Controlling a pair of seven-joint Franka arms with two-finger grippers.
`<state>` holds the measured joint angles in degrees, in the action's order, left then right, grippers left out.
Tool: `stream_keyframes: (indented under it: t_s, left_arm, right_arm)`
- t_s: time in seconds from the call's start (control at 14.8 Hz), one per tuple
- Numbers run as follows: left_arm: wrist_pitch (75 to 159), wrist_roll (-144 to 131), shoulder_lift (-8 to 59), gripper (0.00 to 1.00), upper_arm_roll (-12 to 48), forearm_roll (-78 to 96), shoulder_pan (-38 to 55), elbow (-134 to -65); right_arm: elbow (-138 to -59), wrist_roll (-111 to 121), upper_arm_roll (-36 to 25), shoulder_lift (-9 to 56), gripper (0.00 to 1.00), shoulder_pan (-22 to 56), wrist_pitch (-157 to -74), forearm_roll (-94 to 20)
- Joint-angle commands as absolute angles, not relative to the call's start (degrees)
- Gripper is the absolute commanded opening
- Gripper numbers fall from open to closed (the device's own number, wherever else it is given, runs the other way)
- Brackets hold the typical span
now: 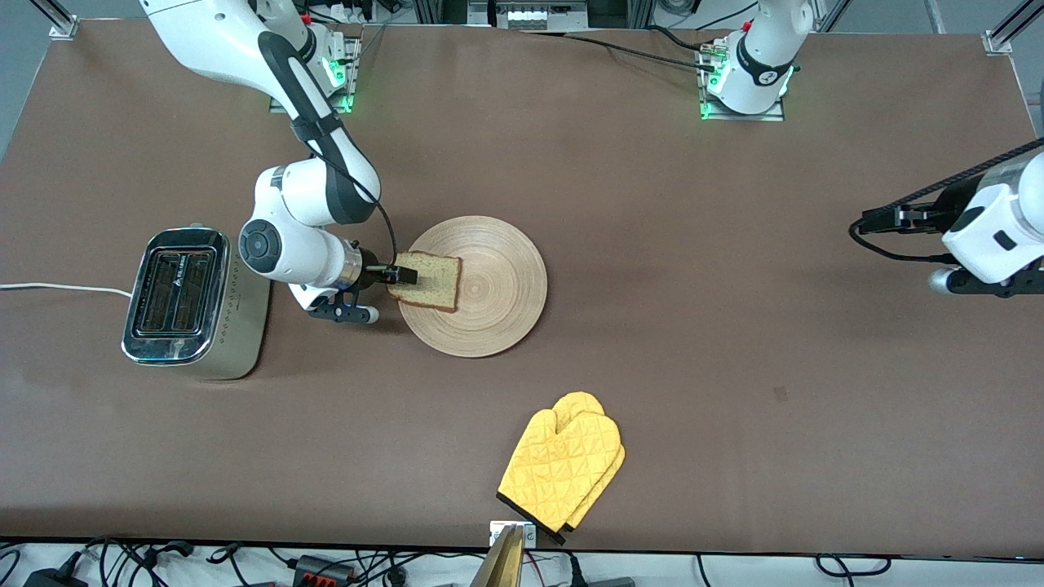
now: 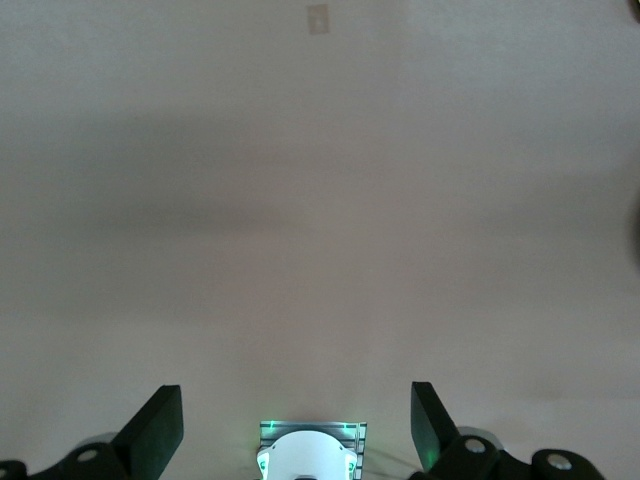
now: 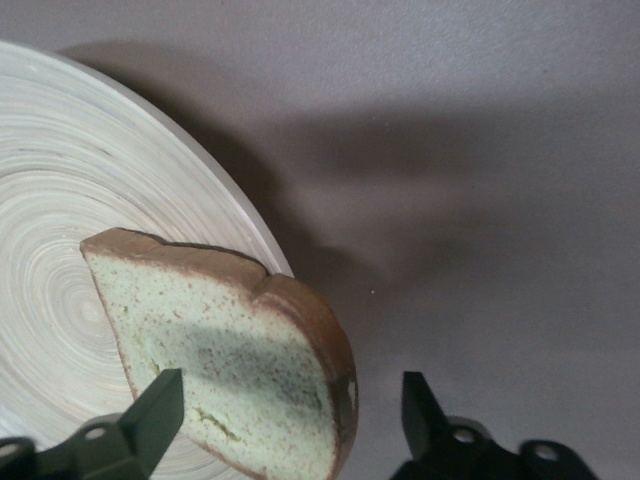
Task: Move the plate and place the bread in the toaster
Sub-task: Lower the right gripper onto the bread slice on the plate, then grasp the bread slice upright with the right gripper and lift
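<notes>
My fingers stand around the bread's end beside the plate, so it is time for my right gripper to close on the bread's end now.
The light-wood plate lies mid-table, beside the toaster, which stands toward the right arm's end. The bread rests on the plate's toaster-side edge and slightly overhangs the rim. My right gripper is at that edge of the slice. In the right wrist view the right gripper is open: one finger is over the bread, the other over bare table past the plate. My left gripper waits, open and empty, above the table's left-arm end; the left wrist view shows mostly bare table.
A yellow quilted oven mitt lies near the table's front edge, nearer the camera than the plate. The toaster's white cord runs off toward the table's right-arm end. The left arm's base shows between the left fingers.
</notes>
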<state>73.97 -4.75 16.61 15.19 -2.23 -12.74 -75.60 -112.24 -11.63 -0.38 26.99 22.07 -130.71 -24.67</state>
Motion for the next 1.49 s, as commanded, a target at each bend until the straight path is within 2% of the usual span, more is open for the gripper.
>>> stream_keyframes:
  t_s: [0.0,0.14,0.27,0.41,0.54,0.95,1.08,1.22,1.42]
  left_arm:
    - [77.3,-6.8,14.0,1.0,17.1,-3.3,-13.5,-78.1]
    - [78.8,-7.1,13.8,1.0,17.1,-3.0,-14.2,-78.7]
    - [78.9,-6.7,13.9,1.0,17.3,-3.2,-13.5,-78.7]
    - [78.2,-9.0,13.9,1.0,18.5,-3.0,-13.0,-78.7]
    - [77.7,-10.8,14.0,1.0,20.7,-3.0,-12.6,-78.7]
    - [78.7,-10.6,13.3,1.0,21.4,-3.6,-11.0,-78.2]
    - [82.1,-11.1,12.0,1.0,17.5,-3.5,-8.7,-78.8]
    - [86.8,-10.1,9.2,1.0,12.9,-0.9,-8.8,-84.6]
    - [89.4,-5.8,4.3,1.0,10.9,2.2,-9.0,-92.7]
  right_arm:
    - [-112.4,-11.3,-0.2,27.3,0.87,22.2,-130.5,-26.1]
    - [-112.3,-11.3,-0.2,27.3,0.78,22.2,-130.3,-26.1]
    - [-112.3,-11.3,-0.2,27.3,0.53,22.2,-130.3,-26.1]
    - [-111.8,-11.2,-0.2,27.3,0.21,22.2,-128.9,-26.1]
    - [-111.0,-11.3,-0.2,26.9,0.05,22.1,-127.7,-26.1]
    - [-104.2,-11.9,-0.8,24.3,0.0,21.8,-119.5,-25.8]
    - [-103.9,-11.8,-2.1,21.7,0.0,21.7,-117.6,-24.7]
    - [-102.0,-11.8,-5.2,20.0,0.0,21.9,-113.8,-20.5]
    - [-93.6,-11.6,-9.5,19.4,0.0,21.7,-102.2,-10.2]
